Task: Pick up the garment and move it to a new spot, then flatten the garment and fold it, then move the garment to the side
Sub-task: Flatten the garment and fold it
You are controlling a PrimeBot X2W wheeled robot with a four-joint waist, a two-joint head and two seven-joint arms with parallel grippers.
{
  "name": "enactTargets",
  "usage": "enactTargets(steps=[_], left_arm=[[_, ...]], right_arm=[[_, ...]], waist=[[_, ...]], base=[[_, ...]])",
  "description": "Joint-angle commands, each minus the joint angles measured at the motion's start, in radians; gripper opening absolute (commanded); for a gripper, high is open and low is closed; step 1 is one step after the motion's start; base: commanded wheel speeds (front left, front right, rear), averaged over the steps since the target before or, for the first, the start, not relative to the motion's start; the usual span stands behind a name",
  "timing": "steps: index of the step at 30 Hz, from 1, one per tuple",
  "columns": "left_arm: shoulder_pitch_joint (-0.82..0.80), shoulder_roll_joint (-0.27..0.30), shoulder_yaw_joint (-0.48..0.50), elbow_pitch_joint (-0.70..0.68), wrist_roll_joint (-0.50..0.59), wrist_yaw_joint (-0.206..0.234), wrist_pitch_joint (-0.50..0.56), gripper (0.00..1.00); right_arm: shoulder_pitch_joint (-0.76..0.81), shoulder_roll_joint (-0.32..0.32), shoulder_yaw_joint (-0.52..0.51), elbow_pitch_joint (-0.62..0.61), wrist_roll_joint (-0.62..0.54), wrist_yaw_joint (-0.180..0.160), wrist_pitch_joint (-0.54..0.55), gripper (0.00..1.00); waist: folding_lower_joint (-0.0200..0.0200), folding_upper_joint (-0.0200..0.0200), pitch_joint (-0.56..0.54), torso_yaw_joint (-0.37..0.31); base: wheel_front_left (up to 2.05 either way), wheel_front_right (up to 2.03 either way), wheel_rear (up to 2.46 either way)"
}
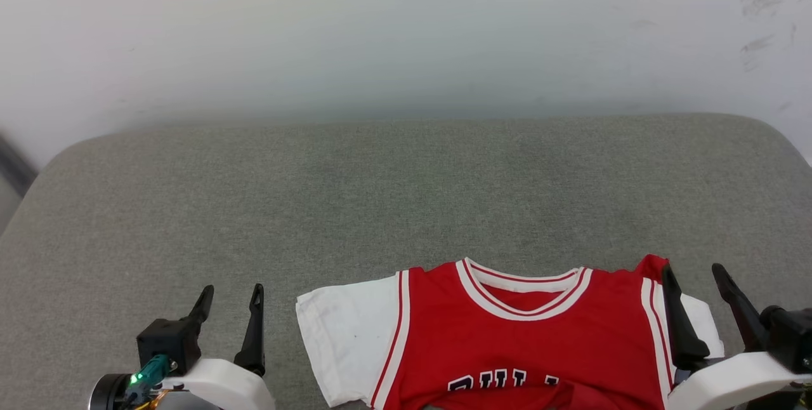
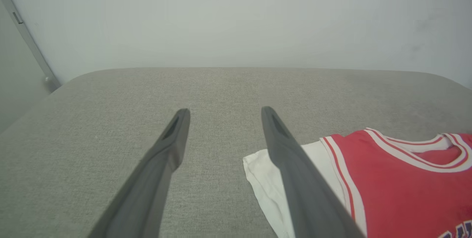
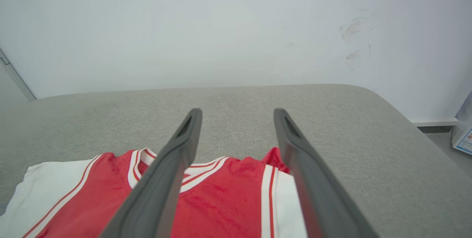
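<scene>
The jersey's red body (image 1: 502, 349) lies rumpled and slack on the table, so the left gripper should grab the jersey by its loose white sleeve edge (image 1: 310, 345) next.
The garment (image 1: 507, 340), a red jersey with white sleeves, striped trim and black lettering, lies front up on the grey cushion near the front edge. Its collar points away from me. My left gripper (image 1: 229, 299) stands open to the left of the white sleeve, apart from it, with nothing between its fingers. My right gripper (image 1: 694, 280) is open above the jersey's right shoulder, where a small red corner sticks up. In the left wrist view the garment (image 2: 387, 179) lies right of my left gripper (image 2: 225, 112). In the right wrist view the garment (image 3: 225, 193) lies under my right gripper (image 3: 236, 112).
The grey cushioned surface (image 1: 380, 188) stretches wide behind the jersey and meets a pale wall (image 1: 406, 29). Its corners are rounded. A box (image 3: 464, 135) stands on the floor beyond the right edge.
</scene>
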Motion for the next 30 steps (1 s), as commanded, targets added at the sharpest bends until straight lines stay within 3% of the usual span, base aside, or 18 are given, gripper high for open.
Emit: enactTargets(steps=[1,6,11,16,20,29,30], left_arm=[[-0.011,0.006,-0.005,0.001,-0.006,-0.013,0.017,1.0],[-0.074,0.036,-0.03,0.021,-0.034,-0.074,0.122,1.0],[-0.183,0.084,-0.073,0.056,-0.102,-0.175,0.35,1.0],[-0.285,0.118,-0.102,0.117,-0.183,-0.25,0.585,1.0],[-0.326,0.134,-0.122,0.17,-0.232,-0.282,0.721,1.0],[-0.357,0.12,-0.176,0.281,-0.28,-0.323,0.887,1.0],[-0.349,0.109,-0.188,0.293,-0.287,-0.328,0.906,0.82]], right_arm=[[0.028,0.005,0.008,-0.031,0.0,-0.001,0.005,1.0],[0.064,0.015,0.034,-0.109,-0.003,-0.001,0.035,1.0],[0.051,0.02,0.057,-0.158,0.0,-0.001,0.061,1.0],[0.009,0.021,0.078,-0.171,0.001,-0.001,0.063,1.0],[-0.016,0.023,0.087,-0.161,0.007,-0.001,0.051,1.0],[-0.045,0.024,0.099,-0.123,0.025,-0.001,0.028,1.0],[-0.044,0.024,0.1,-0.119,0.028,-0.001,0.026,1.0]], waist=[[0.0,0.0,-0.001,-0.001],[0.0,0.0,0.015,-0.024],[0.0,0.0,0.061,-0.063],[0.0,0.0,0.132,-0.103],[0.0,0.0,0.178,-0.134],[0.0,0.0,0.23,-0.175],[0.0,0.0,0.233,-0.178]], base=[[0.0,0.0,0.0],[0.0,0.0,0.0],[0.0,0.0,0.0],[0.0,0.0,0.0],[0.0,0.0,0.0],[0.0,0.0,0.0],[0.0,0.0,0.0]])
